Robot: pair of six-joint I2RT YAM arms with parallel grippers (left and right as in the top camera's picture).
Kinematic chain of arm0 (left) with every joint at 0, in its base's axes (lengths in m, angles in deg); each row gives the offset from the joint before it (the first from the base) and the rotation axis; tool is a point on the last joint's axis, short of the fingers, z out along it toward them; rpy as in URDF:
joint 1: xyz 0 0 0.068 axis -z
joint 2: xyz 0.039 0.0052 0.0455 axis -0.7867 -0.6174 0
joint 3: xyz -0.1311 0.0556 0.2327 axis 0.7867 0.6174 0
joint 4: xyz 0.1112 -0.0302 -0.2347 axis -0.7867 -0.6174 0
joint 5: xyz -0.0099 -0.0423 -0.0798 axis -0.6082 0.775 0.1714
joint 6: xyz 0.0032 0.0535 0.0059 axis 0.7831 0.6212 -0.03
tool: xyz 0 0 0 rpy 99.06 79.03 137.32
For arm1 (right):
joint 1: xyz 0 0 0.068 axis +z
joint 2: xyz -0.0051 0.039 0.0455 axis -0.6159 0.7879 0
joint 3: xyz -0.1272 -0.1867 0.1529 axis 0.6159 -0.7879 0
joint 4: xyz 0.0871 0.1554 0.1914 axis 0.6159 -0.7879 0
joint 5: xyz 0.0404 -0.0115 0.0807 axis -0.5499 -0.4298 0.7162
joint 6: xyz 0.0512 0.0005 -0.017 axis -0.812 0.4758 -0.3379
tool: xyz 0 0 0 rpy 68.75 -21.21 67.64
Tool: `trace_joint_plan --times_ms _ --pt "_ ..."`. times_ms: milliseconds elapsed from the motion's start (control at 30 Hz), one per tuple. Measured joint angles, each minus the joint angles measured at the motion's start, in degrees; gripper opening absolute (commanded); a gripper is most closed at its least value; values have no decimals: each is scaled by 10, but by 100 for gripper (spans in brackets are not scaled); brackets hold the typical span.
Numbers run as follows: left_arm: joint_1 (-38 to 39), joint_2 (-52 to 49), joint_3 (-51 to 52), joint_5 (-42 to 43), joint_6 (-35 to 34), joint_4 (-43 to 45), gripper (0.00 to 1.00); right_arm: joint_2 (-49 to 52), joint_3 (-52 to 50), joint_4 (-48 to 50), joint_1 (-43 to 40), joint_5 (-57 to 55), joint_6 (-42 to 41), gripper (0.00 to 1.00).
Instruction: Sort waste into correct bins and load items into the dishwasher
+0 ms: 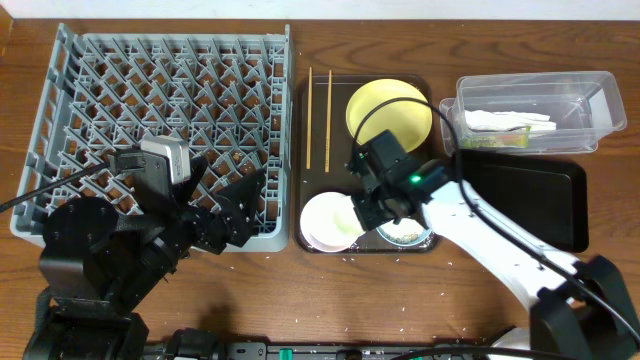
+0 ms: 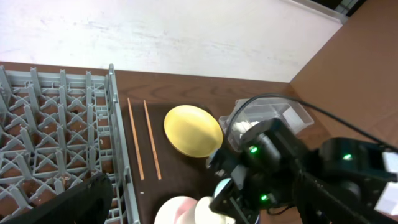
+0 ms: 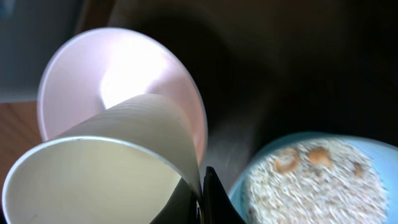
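Note:
Next, my left gripper grabs the small white cup (image 3: 106,180) by its base end (image 3: 156,107), so that the cup loads into the rack with its opening down.
My right gripper (image 1: 362,207) is shut on the rim of the small white cup (image 3: 106,180), holding it tilted over the white bowl (image 3: 124,74) on the dark brown tray (image 1: 335,180). Beside them, the light blue bowl (image 3: 317,180) holds rice grains and beige lumps. The yellow plate (image 1: 388,112) and two chopsticks (image 1: 318,115) lie at the tray's far side. The grey-blue rack (image 1: 60,110) is at the left. My left gripper (image 1: 245,205) is open and empty over the rack's near right corner. The left wrist view shows the plate (image 2: 193,130), the chopsticks (image 2: 143,146) and the bowl (image 2: 177,211).
The clear tub (image 1: 590,95) at the back right holds white napkins (image 1: 500,120) and a green-and-orange wrapper (image 1: 495,140). The shallow black tray (image 1: 530,200) lies in front of it, under my right arm. A few rice grains are scattered on the table's front edge.

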Motion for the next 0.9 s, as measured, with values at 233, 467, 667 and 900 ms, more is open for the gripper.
trace_joint_plan --times_ms 233,467,667,900 --pt "0 -40 0 -5 -20 5 93 -127 43 38 -138 151 19 1" --pt "0 -187 0 239 -46 92 84 -156 51 220 -242 510 37 1" --pt "10 -287 -1 495 -48 141 83 -156 51 319 -235 662 0 1" --pt "85 -292 -1 550 -48 197 69 -157 51 328 -212 664 -27 1"
